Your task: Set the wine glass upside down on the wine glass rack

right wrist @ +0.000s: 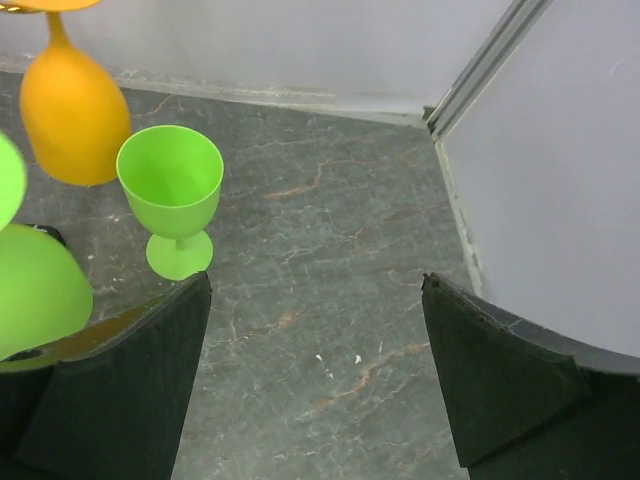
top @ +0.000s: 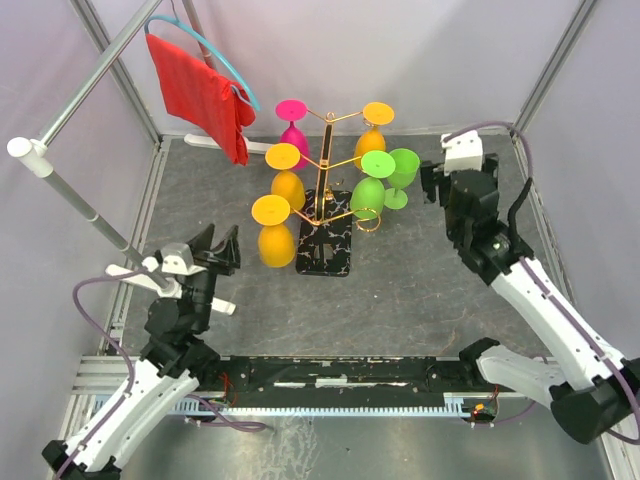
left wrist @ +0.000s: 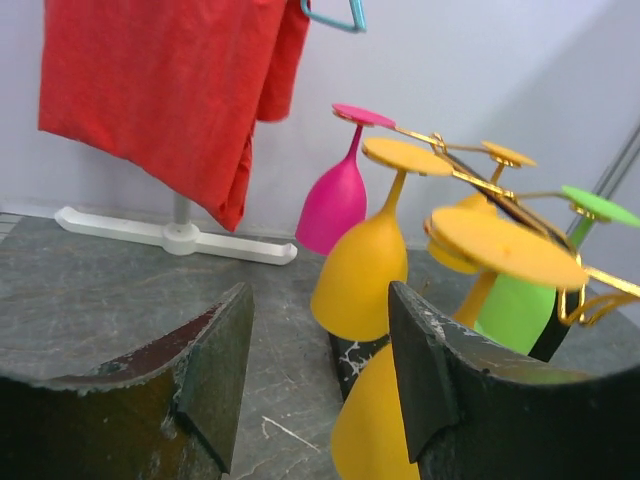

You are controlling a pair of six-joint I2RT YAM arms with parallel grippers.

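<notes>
I will next grab the standing green glass by its rim (top: 418,164) with my right gripper. Its stem and foot then stay free for my left gripper to reach.
The gold wire wine glass rack (top: 327,165) stands mid-table on its black marbled base (top: 328,258). Several glasses hang upside down on it: a pink one (top: 292,128), orange ones (top: 275,240) and a green one (top: 368,195). One green wine glass (top: 402,172) stands upright on the table just right of the rack; it also shows in the right wrist view (right wrist: 172,180). My right gripper (top: 458,180) is open and empty, to the right of that glass (right wrist: 315,290). My left gripper (top: 218,245) is open and empty, left of the rack, facing the hanging orange glasses (left wrist: 365,270).
A red cloth (top: 205,95) hangs on a blue hanger from a metal rail stand (top: 80,190) at the back left; its white foot (left wrist: 170,235) lies on the table. Grey walls enclose the table, with a corner post (right wrist: 480,65) at the back right.
</notes>
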